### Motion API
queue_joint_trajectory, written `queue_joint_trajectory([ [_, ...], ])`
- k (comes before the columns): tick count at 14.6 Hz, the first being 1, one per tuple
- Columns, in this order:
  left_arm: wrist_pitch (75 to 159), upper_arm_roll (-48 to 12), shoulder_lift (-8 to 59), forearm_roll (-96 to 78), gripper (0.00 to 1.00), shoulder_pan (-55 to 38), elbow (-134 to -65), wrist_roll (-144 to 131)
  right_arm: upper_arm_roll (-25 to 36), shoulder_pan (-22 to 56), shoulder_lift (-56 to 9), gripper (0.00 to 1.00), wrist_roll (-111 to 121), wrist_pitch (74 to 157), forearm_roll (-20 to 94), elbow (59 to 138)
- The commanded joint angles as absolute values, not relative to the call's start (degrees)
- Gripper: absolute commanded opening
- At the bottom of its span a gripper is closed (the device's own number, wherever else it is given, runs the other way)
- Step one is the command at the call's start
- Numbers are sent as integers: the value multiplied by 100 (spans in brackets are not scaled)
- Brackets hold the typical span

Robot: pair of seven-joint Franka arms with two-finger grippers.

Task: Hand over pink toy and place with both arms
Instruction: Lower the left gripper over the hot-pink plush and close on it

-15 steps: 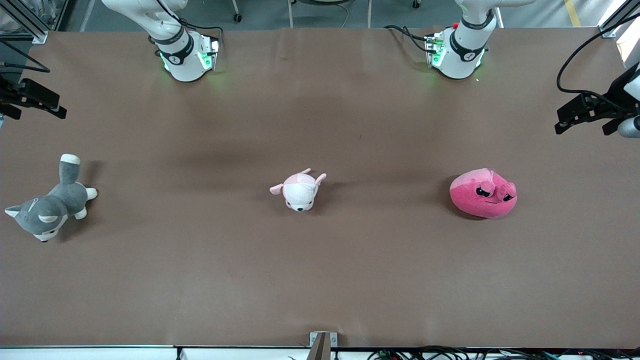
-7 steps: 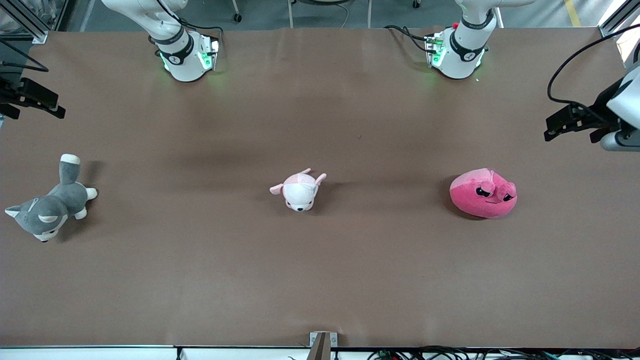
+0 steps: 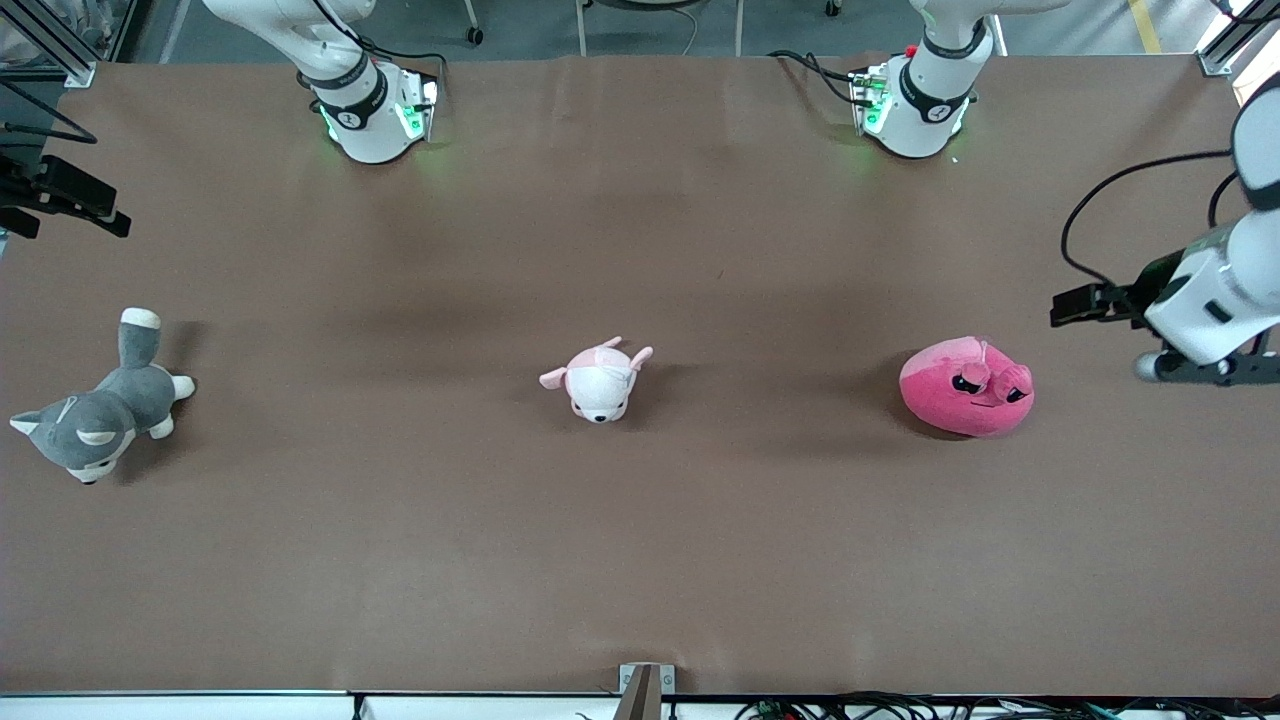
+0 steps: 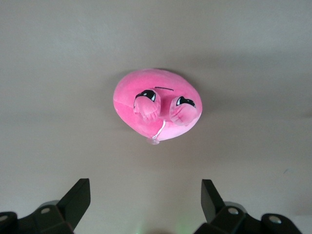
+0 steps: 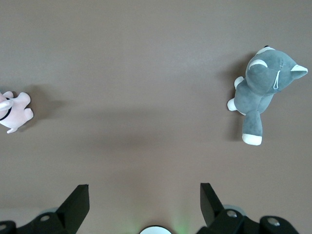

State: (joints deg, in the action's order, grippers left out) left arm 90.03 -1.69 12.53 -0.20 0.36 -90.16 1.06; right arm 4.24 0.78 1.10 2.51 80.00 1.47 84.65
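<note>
The left gripper grabs the toy by one small ear that sticks out next, since the pink toy's body (image 3: 938,386) (image 4: 146,80) is a wide, round ball.
The pink toy (image 3: 967,387) lies on the brown table toward the left arm's end, its face turned up; in the left wrist view the pink toy (image 4: 156,109) shows whole. My left gripper (image 3: 1090,303) hangs in the air beside it, off toward the left arm's end of the table. In its own view the left gripper (image 4: 145,187) is open, with only bare table between its fingers. My right gripper (image 3: 75,200) waits at the right arm's end of the table. The right gripper (image 5: 145,190) is also open and holds nothing.
A small white plush puppy (image 3: 598,379) with pale-pink ears lies mid-table. A grey-and-white husky plush (image 3: 100,410) lies near the right arm's end, below the right gripper. The right wrist view shows the husky (image 5: 263,92) and part of the puppy (image 5: 12,112). The two arm bases (image 3: 375,110) (image 3: 915,100) stand along the table's edge.
The left arm has swung its gripper in from the table's end, closer to the pink toy. The right arm and all three toys have stayed put.
</note>
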Motion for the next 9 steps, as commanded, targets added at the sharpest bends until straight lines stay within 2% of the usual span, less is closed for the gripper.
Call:
queue_joint_trajectory([
  [1, 8974, -158, 1616, -18, 100, 53, -8973, 62, 396, 62, 211, 100, 150, 7989, 229, 8525],
  [9, 8991, -141, 2417, 53, 100, 166, -8965, 62, 396, 62, 211, 100, 149, 7980, 237, 8525],
])
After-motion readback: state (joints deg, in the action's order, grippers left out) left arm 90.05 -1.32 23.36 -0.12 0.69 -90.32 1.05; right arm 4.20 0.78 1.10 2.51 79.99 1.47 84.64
